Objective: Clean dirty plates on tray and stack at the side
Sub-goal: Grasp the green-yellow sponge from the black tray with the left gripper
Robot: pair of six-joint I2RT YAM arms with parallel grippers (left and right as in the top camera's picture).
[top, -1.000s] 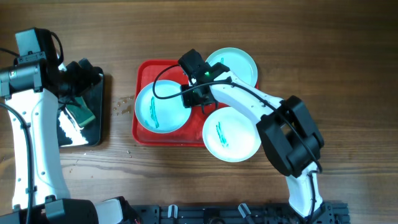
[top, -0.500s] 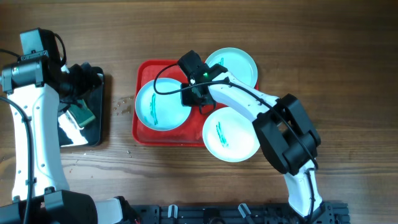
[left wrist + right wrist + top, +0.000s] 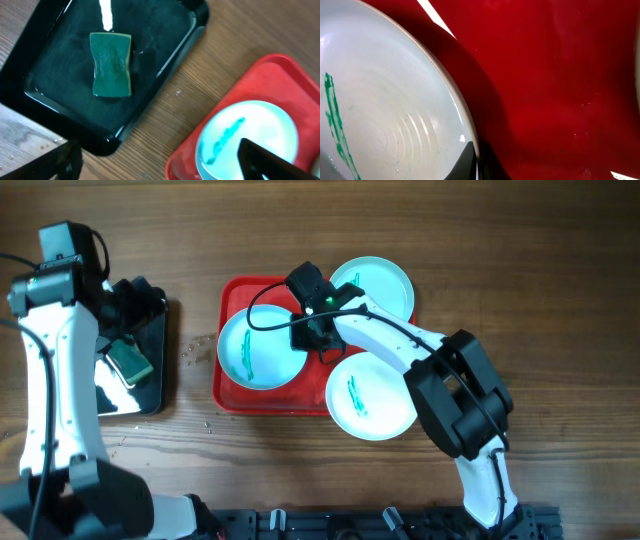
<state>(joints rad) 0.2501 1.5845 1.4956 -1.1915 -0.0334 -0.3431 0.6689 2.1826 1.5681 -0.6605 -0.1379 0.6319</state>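
Next, my left gripper grabs the green sponge across its narrow middle (image 3: 129, 362) (image 3: 112, 65). That leaves its wider ends free to clean the dirty plates.
The red tray (image 3: 232, 300) lies mid-table. One pale plate (image 3: 250, 352) with a teal smear lies in its left half. My right gripper (image 3: 308, 338) is shut on this plate's right rim. In the right wrist view the rim (image 3: 470, 135) runs between the two dark fingertips (image 3: 465, 162). A second plate (image 3: 378, 285) overlaps the tray's far right corner. A third smeared plate (image 3: 372, 396) overlaps its near right edge. My left gripper (image 3: 135, 305) is open and empty above the black tray, and the smeared plate (image 3: 255, 130) shows in the left wrist view.
A black tray (image 3: 150, 395) at the left holds a green sponge (image 3: 130, 361), which also shows in the left wrist view (image 3: 111, 64). Small drops of liquid lie on the wood (image 3: 195, 350) between the two trays. The right arm reaches over the tray from the near right.
The left arm has shifted slightly toward the far side above the black tray. The sponge stays on the tray. The right gripper has kept its hold on the plate's rim.
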